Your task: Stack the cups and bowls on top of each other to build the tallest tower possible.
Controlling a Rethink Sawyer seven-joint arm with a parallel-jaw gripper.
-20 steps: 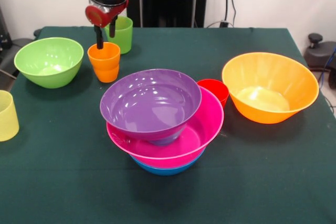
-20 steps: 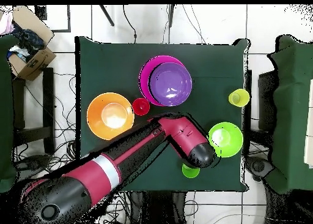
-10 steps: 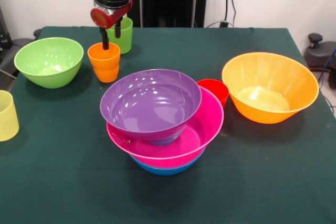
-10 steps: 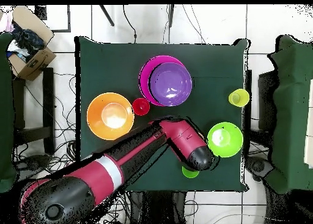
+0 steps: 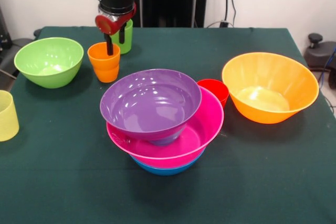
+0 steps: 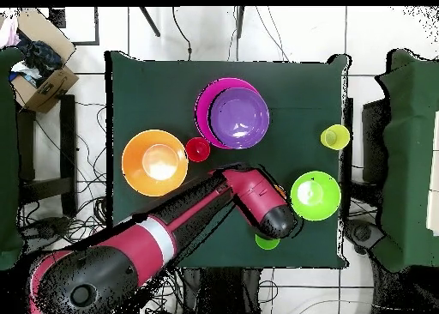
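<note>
The orange cup's opening (image 5: 102, 51) is wider than the gap between my fingers. My gripper next needs to grab the orange cup by its thin rim.
My gripper (image 5: 116, 41) is open and hangs over the far right rim of the orange cup (image 5: 104, 65). One finger (image 5: 109, 45) dips at that rim, the other is in front of the green cup (image 5: 127, 40). The tower is a purple bowl on a small blue bowl (image 5: 149, 103) nested in a pink bowl (image 5: 212, 124) on a large blue bowl (image 5: 165, 170). The red cup (image 5: 215, 90) stands just behind it. The orange bowl (image 5: 269, 86) is at the right, the lime green bowl (image 5: 48, 61) and pale yellow cup (image 5: 6, 115) at the left. The small blue bowl is in view beneath the purple bowl, inside the pink one.
In the overhead view the arm (image 6: 273, 214) covers the orange cup and gripper. The green cup (image 6: 267, 241) peeks out beside it, next to the lime green bowl (image 6: 315, 196). A cardboard box (image 6: 39, 70) sits off the table.
My gripper has come down and shifted to the picture's right in the front view, from over the orange cup's left side to its far right rim. The cup has not moved.
</note>
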